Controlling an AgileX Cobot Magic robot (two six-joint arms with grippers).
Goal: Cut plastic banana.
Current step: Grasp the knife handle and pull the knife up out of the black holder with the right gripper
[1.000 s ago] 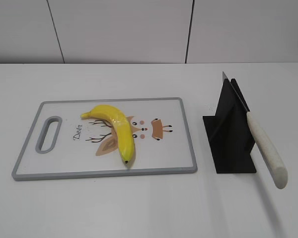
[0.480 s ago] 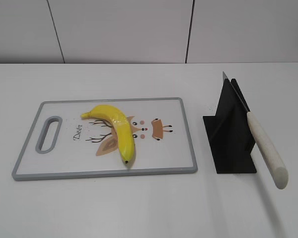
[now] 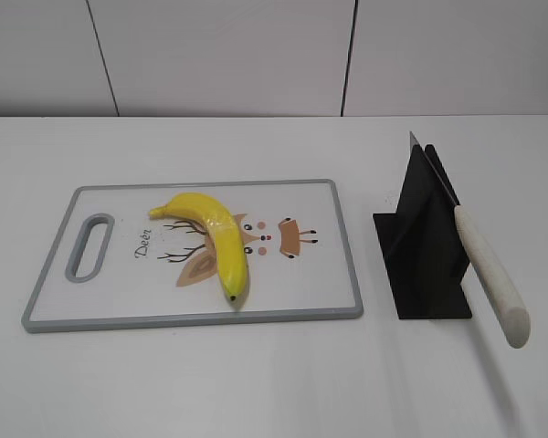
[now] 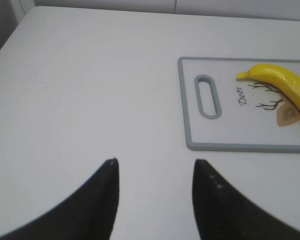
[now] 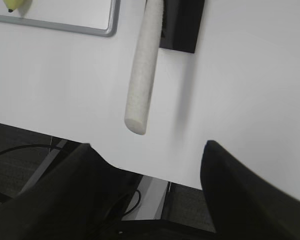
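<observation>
The black stand covers most of the knife's blade and the whole handle sticks out, so my right gripper will grab the knife by the white handle (image 3: 492,276) next.
The plastic banana (image 3: 217,239) is glossy yellow with a dark tip and lies on a white cutting board (image 3: 333,246) with a grey rim and a deer print. It also shows in the left wrist view (image 4: 285,80), and its tip shows in the right wrist view (image 5: 12,5). A knife (image 3: 489,274) with a white handle rests in a black stand (image 3: 425,246). My left gripper (image 4: 155,167) is open and empty over bare table left of the board. My right gripper (image 5: 147,150) is open and empty near the table's front edge, below the knife handle (image 5: 142,75). Only a small dark bit of the right gripper shows in the exterior view, at its right edge.
The cutting board has a handle slot (image 3: 89,246) at its left end. The table's front edge (image 5: 90,152) runs just ahead of the right gripper, with cables and floor below it. A wall stands behind the table.
A small dark bit of the right gripper has appeared at the right edge of the exterior view. The banana, board and knife have not moved.
</observation>
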